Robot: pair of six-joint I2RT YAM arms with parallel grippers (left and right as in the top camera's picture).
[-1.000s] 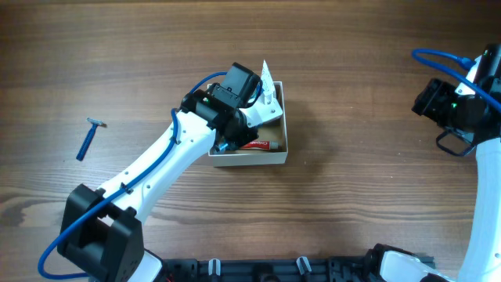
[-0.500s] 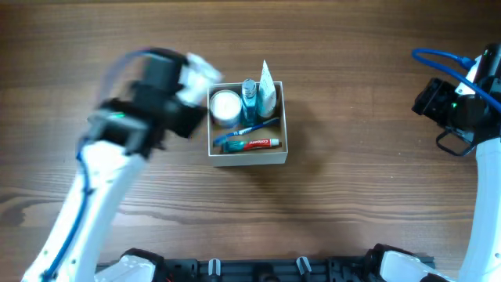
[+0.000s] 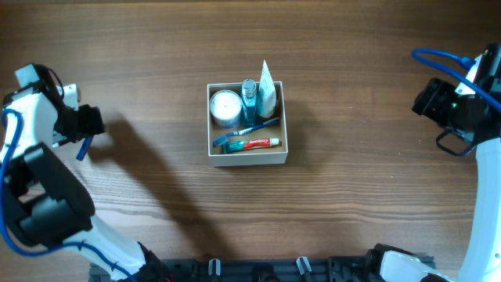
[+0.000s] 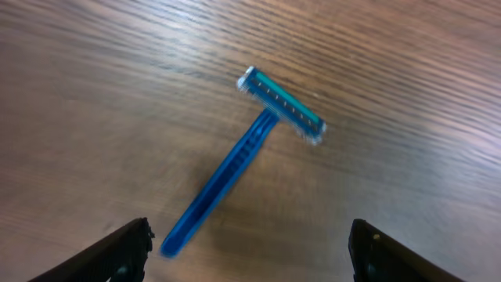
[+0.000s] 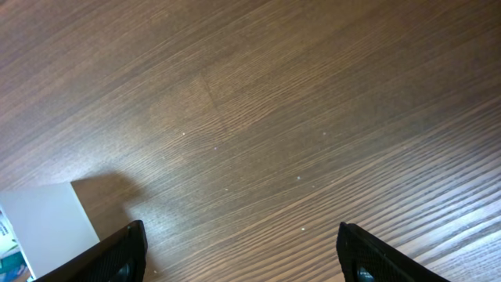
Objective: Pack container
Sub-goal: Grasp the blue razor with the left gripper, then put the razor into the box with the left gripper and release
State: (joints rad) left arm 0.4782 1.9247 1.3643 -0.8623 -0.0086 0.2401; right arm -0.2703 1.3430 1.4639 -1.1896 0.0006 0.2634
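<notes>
My left gripper turns across the blue razor next and grabs its handle (image 4: 215, 189), so the head (image 4: 283, 104) stays free and the razor lowers into the container.
The container (image 3: 247, 159), a square white-walled box, sits mid-table and holds a round white jar (image 3: 225, 108), a blue bottle (image 3: 249, 95), a white tube (image 3: 268, 90), a blue toothbrush (image 3: 249, 128) and a toothpaste tube (image 3: 252, 143). A blue razor (image 4: 235, 172) lies flat on the wood at the far left, and my left gripper (image 4: 250, 252) hovers open above it. The razor's handle end sits between the fingers, near the left one (image 4: 125, 252). From overhead only the handle tip (image 3: 81, 150) shows under the left gripper (image 3: 84, 124). My right gripper (image 5: 243, 254) hangs open over bare wood at the right.
The right arm (image 3: 458, 110) with its blue cable stands at the table's right edge. A white corner of the container (image 5: 43, 231) shows at the lower left of the right wrist view. The left arm's base (image 3: 180, 270) fills the lower left.
My left arm has swung from over the container to the far left above the razor, and its jaws have opened. The container's contents are now uncovered. The right arm has not moved.
</notes>
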